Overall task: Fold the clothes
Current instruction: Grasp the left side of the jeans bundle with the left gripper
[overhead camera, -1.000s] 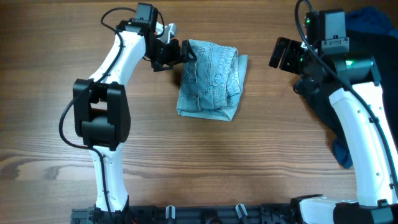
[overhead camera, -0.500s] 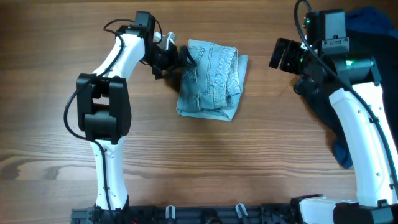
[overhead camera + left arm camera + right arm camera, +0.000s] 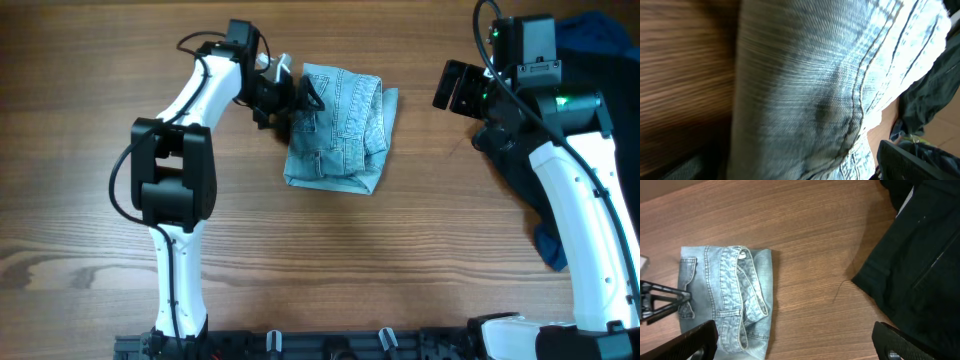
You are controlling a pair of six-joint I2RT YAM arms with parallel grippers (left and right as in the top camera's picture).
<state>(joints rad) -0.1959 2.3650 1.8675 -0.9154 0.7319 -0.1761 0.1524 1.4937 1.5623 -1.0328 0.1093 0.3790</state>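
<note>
Next, my left gripper grabs the folded denim shorts by their near side edge point(image 3: 302, 114) point(image 3: 781, 145), layers together. Then I set the shorts aside still folded.
The pale blue denim shorts point(image 3: 340, 130) lie folded into a small rectangle at the top middle of the table. They also show in the right wrist view point(image 3: 730, 295). My left gripper point(image 3: 298, 98) is open and reaches over the shorts' upper left edge. In the left wrist view the denim point(image 3: 815, 75) fills the frame between the spread fingers, and I cannot tell whether they touch it. My right gripper point(image 3: 455, 88) is open and empty, held above bare table to the right of the shorts.
Black cloth point(image 3: 920, 255) and dark blue cloth point(image 3: 600, 30) lie heaped at the far right, partly under my right arm. A strip of wooden table point(image 3: 420, 120) separates the shorts from that heap.
My left gripper has moved down at the shorts' upper left edge. The right arm and the shorts have not moved.
</note>
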